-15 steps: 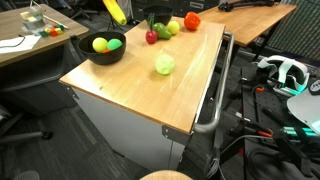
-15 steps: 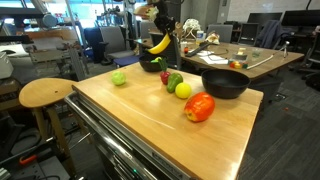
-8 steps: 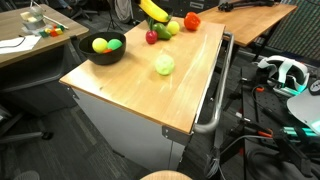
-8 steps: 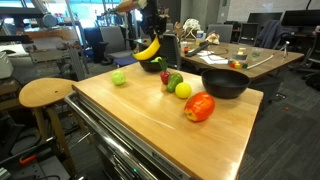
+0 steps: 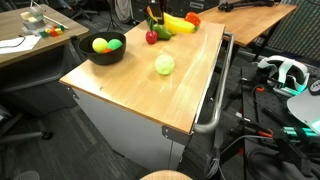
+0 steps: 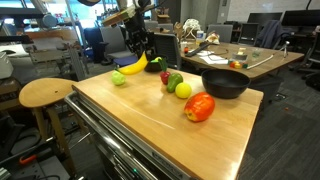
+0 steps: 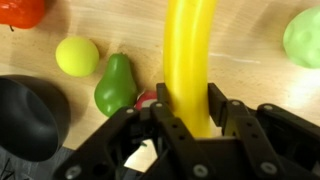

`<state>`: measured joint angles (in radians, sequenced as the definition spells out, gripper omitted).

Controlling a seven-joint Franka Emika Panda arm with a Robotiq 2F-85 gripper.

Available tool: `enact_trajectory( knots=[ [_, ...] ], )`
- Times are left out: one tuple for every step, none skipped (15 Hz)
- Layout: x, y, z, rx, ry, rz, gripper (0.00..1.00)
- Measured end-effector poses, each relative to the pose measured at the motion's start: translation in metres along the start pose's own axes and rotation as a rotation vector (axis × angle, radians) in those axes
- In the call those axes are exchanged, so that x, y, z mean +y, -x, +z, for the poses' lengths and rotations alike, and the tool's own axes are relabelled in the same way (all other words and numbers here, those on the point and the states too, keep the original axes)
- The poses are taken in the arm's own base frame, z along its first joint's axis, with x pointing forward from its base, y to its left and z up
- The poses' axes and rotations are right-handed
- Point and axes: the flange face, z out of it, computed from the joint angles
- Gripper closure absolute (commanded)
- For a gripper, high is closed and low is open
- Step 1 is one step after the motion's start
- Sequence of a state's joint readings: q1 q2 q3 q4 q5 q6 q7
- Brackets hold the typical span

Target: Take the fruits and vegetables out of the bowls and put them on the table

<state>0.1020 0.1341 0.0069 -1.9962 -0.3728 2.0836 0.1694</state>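
I need to move my gripper down onto the flat wood table before I open it, because the yellow banana hangs tilted above the table and would fall now.
My gripper (image 7: 190, 102) is shut on the yellow banana (image 7: 190, 45), low over the light wood table (image 7: 250, 70); I cannot tell if the banana touches it. In both exterior views the gripper (image 6: 135, 50) (image 5: 154, 16) holds the banana (image 6: 130, 66) (image 5: 181, 22) at the table's far end. A green pear (image 7: 115, 85), a red radish (image 7: 148, 98), a yellow ball (image 7: 77, 55), an orange-red piece (image 7: 20, 10) and a light green ball (image 7: 303, 35) lie on the table. One black bowl (image 5: 100, 50) holds a lemon (image 5: 100, 44) and a green ball (image 5: 115, 43). Another bowl (image 7: 30, 115) is beside the gripper.
A round wooden stool (image 6: 45, 93) stands beside the table. A metal bar handle (image 5: 215, 90) runs along one side of the table. Cluttered wooden desks (image 6: 250, 55) stand behind. Cables lie on the floor, and a headset rests on the black rig beside the table.
The gripper has carried the banana down from high above the far bowl to low over the table top, next to the light green ball.
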Motion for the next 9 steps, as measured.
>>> enact_trajectory(
  knots=[
    [-0.005, 0.001, 0.011, -0.020, 0.000, -0.011, 0.84],
    [-0.010, 0.001, 0.021, -0.039, -0.001, -0.020, 0.84],
    [-0.013, 0.001, 0.031, -0.056, -0.002, -0.028, 0.84],
    [-0.017, 0.001, 0.039, -0.072, -0.002, -0.035, 0.84],
    [-0.020, 0.001, 0.047, -0.085, -0.003, -0.043, 0.84],
    [-0.022, 0.001, 0.053, -0.096, -0.004, -0.051, 0.84],
    [-0.024, 0.001, 0.058, -0.106, -0.004, -0.059, 0.80],
    [-0.026, 0.001, 0.062, -0.116, -0.004, -0.068, 0.34],
    [-0.027, 0.002, 0.066, -0.127, -0.003, -0.076, 0.34]
  ],
)
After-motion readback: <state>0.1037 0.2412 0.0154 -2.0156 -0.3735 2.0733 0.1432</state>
